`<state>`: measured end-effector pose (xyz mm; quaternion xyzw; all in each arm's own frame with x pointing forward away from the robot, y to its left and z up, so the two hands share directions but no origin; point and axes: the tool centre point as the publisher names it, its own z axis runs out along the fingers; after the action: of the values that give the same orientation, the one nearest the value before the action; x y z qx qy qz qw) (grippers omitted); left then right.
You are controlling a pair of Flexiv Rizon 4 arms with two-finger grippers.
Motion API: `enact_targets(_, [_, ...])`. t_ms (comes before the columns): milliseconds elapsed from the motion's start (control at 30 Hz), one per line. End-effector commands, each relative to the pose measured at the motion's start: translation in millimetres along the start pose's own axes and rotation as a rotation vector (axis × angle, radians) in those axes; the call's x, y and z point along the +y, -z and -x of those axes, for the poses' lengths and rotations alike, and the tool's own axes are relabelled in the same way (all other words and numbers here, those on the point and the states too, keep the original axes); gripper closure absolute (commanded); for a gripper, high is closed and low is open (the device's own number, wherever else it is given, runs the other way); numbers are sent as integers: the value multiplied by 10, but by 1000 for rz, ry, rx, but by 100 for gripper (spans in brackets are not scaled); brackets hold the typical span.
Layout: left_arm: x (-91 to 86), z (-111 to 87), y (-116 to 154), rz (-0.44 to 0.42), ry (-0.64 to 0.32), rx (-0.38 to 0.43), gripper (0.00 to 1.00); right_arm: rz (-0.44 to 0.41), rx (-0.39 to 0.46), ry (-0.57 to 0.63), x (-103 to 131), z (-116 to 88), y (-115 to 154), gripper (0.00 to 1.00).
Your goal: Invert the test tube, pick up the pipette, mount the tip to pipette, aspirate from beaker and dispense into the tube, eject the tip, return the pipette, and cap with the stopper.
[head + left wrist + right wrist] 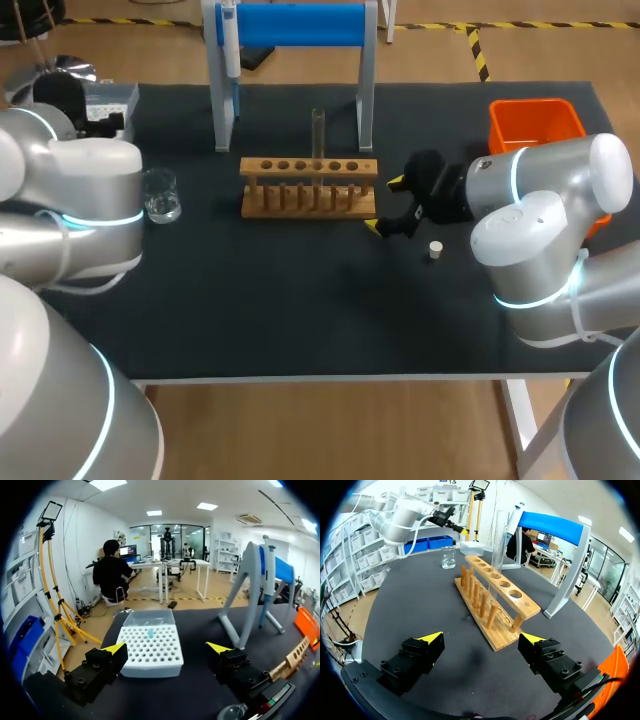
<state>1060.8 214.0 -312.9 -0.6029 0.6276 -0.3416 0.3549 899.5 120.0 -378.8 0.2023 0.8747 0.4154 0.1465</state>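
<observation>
I will next pick up the pipette tip with my left gripper by its exposed upper end [151,633], because the white box [152,647] surrounds the rest of the tip.
A clear test tube [318,135] [497,545] stands upright in the wooden rack [308,187] [495,605]. My right gripper [385,205] [482,639] hangs open just right of the rack's end, with nothing between its fingers. A small white stopper [435,250] lies on the mat just in front of that gripper. The pipette [230,40] [270,575] hangs on the blue-topped stand [290,25]. My left gripper [167,648] is open, low over the table just before the white tip box [152,647] [471,547]. A glass beaker [161,195] [448,557] stands left of the rack.
An orange bin [535,125] [307,625] sits at the back right of the black mat, behind my right arm. The stand's grey legs [365,110] rise just behind the rack. The tip box is at the table's back left corner.
</observation>
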Motion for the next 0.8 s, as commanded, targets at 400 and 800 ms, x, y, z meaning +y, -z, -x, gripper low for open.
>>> enact_targets(400, [-104, 17, -328, 10, 1, -16, 38, -4, 3, 0, 6, 6, 14, 0])
enact_targets(800, [-85, 63, -450, 24, 21, -19, 50, -4, 3, 0, 6, 6, 14, 0])
